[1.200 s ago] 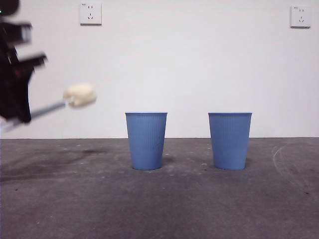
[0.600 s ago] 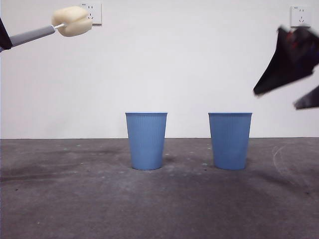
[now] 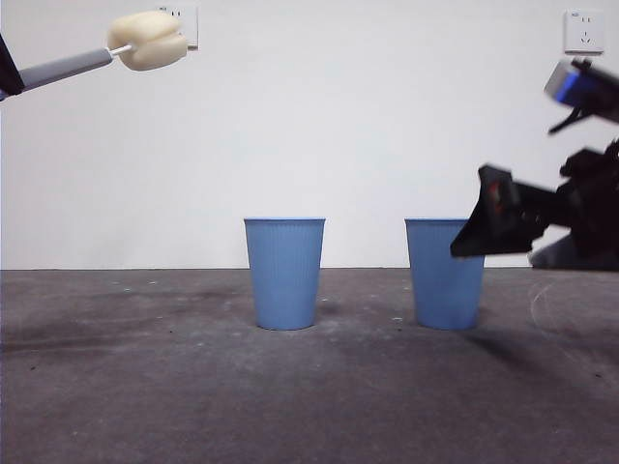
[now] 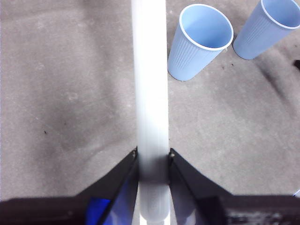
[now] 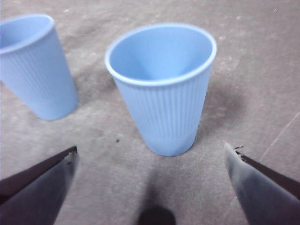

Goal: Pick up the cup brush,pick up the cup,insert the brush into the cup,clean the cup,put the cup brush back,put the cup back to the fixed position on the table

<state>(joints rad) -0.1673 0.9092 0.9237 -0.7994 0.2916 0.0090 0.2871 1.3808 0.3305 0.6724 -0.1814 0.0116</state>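
The robot's right gripper will next pick up the cup by its lower side (image 5: 169, 126), and this will keep the blue ribbed cup's opening (image 5: 161, 55) free for the brush.
My left gripper (image 4: 152, 161) is shut on the cup brush's grey handle (image 4: 150, 84). In the front view the brush (image 3: 68, 66) is held high at the top left, its cream sponge head (image 3: 147, 40) free in the air. Two blue ribbed cups stand upright on the table (image 3: 145, 387): one in the middle (image 3: 284, 273) and one to its right (image 3: 440, 275). My right gripper (image 3: 503, 237) is open, low at the right, just beside the right cup. In the right wrist view that cup (image 5: 161, 89) stands ahead of the wide-open jaws (image 5: 151, 150), untouched.
The other cup shows in the right wrist view (image 5: 35, 65). Both cups show in the left wrist view (image 4: 200, 42) (image 4: 269, 28). Two wall sockets (image 3: 584, 32) sit on the white back wall. A pale curved scuff (image 3: 537, 300) marks the table at right.
The brush was lifted from low at the left to high at the top left. The right gripper came in from the upper right and dropped down beside the right cup.
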